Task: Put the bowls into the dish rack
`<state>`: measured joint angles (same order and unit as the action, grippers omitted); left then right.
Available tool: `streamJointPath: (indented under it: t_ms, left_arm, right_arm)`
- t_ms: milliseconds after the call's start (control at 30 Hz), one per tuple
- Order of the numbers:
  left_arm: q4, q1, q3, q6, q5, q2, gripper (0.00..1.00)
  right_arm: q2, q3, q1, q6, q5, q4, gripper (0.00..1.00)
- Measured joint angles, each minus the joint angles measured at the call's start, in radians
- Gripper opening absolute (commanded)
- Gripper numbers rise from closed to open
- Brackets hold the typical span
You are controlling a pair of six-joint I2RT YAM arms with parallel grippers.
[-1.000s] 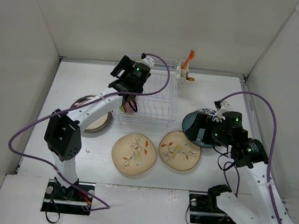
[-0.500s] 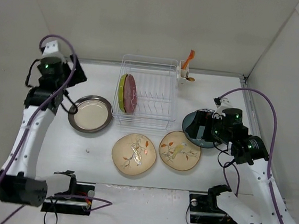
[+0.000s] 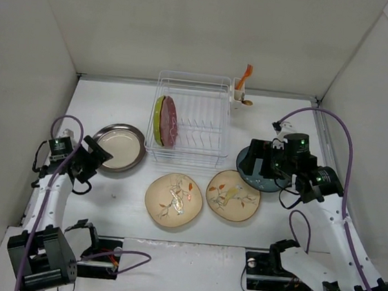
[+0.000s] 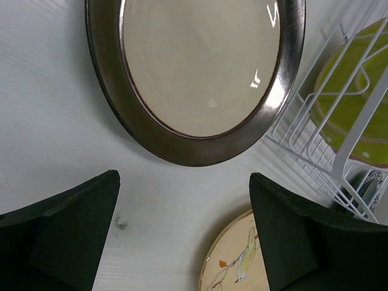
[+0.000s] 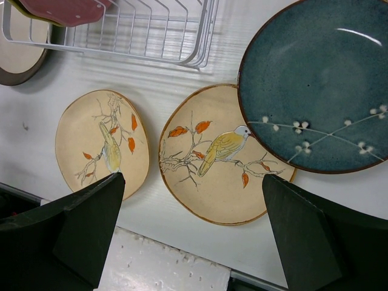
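My left gripper is to pinch the grey-rimmed plate's rim [image 3: 97,137] on the side away from the dish rack [image 3: 196,121]. The other side of the plate's rim stays free to hand over for loading.
The dish rack [image 3: 196,121] stands at the back middle. A lime green bowl [image 3: 158,121] and a pink bowl [image 3: 169,122] stand on edge at its left end. A grey-rimmed cream plate [image 3: 119,148] lies left of the rack. Two cream bird-print plates [image 3: 173,197] [image 3: 232,196] lie in front. A dark teal plate [image 3: 268,181] lies at the right. My left gripper [image 3: 97,158] is open and empty, just left of the grey-rimmed plate [image 4: 200,73]. My right gripper [image 3: 260,165] is open and empty above the teal plate [image 5: 315,85] and the right cream plate [image 5: 224,157].
A white utensil cup [image 3: 237,100] with an orange utensil [image 3: 245,73] hangs at the rack's back right corner. White walls close in the table on the left, back and right. The rack's wires [image 4: 339,127] and the green bowl [image 4: 354,91] show at the right of the left wrist view.
My left arm left the rack, swung out to the far left and came down beside the grey-rimmed plate. The green and pink bowls stay in the rack. My right gripper shifted slightly left.
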<state>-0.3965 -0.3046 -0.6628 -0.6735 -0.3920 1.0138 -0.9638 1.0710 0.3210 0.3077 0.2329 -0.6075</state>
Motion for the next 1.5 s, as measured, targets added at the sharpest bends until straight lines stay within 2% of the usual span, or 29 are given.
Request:
streamJointPath:
  t_ms: [233,500,867,967,1000,1067,1133,1267,1500]
  left_arm:
    - [0.169,-0.044,0.143,-0.092,-0.099,0.008,0.8]
    - [0.386,-0.045,0.223,-0.191,-0.121,0.163,0.72]
    - [0.64,-0.047,0.249,-0.291,-0.153,0.343,0.38]
    - [0.68,-0.05,0.248,-0.31,-0.152,0.386,0.23]
    - [0.691,-0.05,0.246,-0.317,-0.154,0.4,0.13]
    - [0.712,-0.055,0.243,-0.341,-0.158,0.424,0.03]
    - [0.738,-0.065,0.23,-0.374,-0.183,0.432,0.0]
    - [0.706,-0.068,0.193,-0.361,-0.185,0.399,0.0]
    - [0.328,-0.068,0.037,-0.251,-0.071,0.228,0.0]
  right_arm:
    - [-0.006,0.0,0.0,-0.003,0.001,0.006,0.95]
    - [-0.007,0.0,0.0,-0.003,0.001,0.01,0.94]
    - [-0.004,-0.004,0.0,-0.003,0.0,0.02,0.94]
    - [-0.002,-0.01,0.0,-0.002,0.0,0.022,0.94]
    - [-0.002,-0.013,0.0,-0.002,0.0,0.022,0.94]
    - [-0.002,-0.018,0.0,-0.001,0.001,0.023,0.94]
    - [-0.002,-0.019,0.0,0.0,0.004,0.025,0.94]
    - [-0.003,-0.018,0.005,0.0,0.023,0.029,0.93]
    - [-0.087,0.085,0.126,-0.028,0.038,0.029,0.91]
